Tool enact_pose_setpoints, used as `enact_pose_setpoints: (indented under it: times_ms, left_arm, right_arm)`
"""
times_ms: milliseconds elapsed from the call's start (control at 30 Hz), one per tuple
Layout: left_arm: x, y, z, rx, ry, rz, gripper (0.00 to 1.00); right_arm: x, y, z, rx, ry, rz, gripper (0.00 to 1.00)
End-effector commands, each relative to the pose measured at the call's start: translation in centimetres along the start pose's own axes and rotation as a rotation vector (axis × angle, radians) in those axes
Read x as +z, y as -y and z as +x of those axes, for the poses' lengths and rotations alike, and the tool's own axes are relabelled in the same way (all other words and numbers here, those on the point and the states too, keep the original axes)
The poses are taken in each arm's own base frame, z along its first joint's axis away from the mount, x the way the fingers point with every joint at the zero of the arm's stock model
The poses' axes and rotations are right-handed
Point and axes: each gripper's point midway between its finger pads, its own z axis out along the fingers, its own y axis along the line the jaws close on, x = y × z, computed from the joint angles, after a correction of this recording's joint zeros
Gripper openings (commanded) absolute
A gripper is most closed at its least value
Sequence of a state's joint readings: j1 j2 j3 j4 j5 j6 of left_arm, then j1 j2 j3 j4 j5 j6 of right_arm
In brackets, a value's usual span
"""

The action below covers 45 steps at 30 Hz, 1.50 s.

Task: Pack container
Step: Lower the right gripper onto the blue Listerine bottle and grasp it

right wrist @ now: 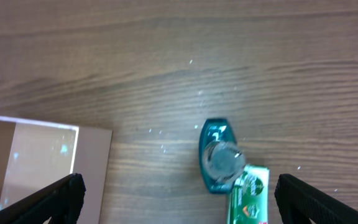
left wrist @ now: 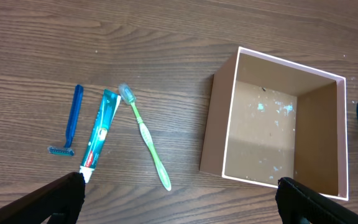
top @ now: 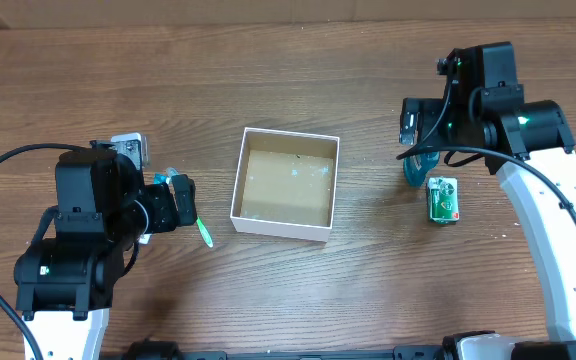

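Note:
My right gripper should grab the teal bottle by its cap end (top: 425,158) next. That leaves its base free to stand in the container (top: 241,180).
The container (top: 241,180), a square shallow box with white walls and a brown floor, sits mid-table and holds nothing; it also shows in the left wrist view (left wrist: 219,124) and at the right wrist view's left edge (right wrist: 92,162). My left gripper (left wrist: 179,202) is open and empty, hovering above the table left of the box, near a green toothbrush (left wrist: 146,137), a toothpaste tube (left wrist: 98,137) and a blue razor (left wrist: 72,121). My right gripper (right wrist: 176,199) is open and empty above a teal bottle (right wrist: 215,155) and a green packet (right wrist: 248,196).
In the overhead view the teal bottle (top: 415,170) and green packet (top: 443,200) lie right of the box, partly under the right arm. The toothbrush tip (top: 205,234) shows beside the left arm.

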<state>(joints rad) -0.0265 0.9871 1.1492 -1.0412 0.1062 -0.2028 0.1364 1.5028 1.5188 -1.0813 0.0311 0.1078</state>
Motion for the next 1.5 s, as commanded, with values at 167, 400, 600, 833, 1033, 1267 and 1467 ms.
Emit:
enact_pose_setpoints:
  times_ms: [167,400,600,833,1033,1267,1467]
  left_arm:
    - [-0.6,0.8,-0.7,0.031,0.018,0.033,1.0]
    - [-0.6,0.8,-0.6,0.031,0.014,0.03,1.0]
    - [-0.6,0.7,-0.6,0.031,0.015,0.028,1.0]
    - [-0.6,0.7,-0.6,0.031,0.015,0.025,1.0]
    - [-0.6,0.7,-0.6,0.031,0.016,0.025,1.0]
    - [-0.6,0.7,-0.6,0.031,0.016,0.025,1.0]
    - [-0.6,0.7,-0.6,0.031,0.016,0.025,1.0]
  right_arm:
    - [4.6,2.1,0.8,0.028,-0.138,0.019,1.0]
    - [9.9,2.6,3.4,0.033,-0.297,0.042,1.0]
    - [10.2,2.6,3.6,0.033,-0.305,0.043,0.91]
    - [10.1,2.7,3.9,0.035,-0.316,0.045,0.62]
    - [10.0,2.7,4.0,0.035,-0.325,0.046,0.52]
    - [10.0,2.7,4.0,0.034,-0.325,0.047,0.39]
    - [10.0,2.7,4.0,0.035,-0.323,0.047,0.23]
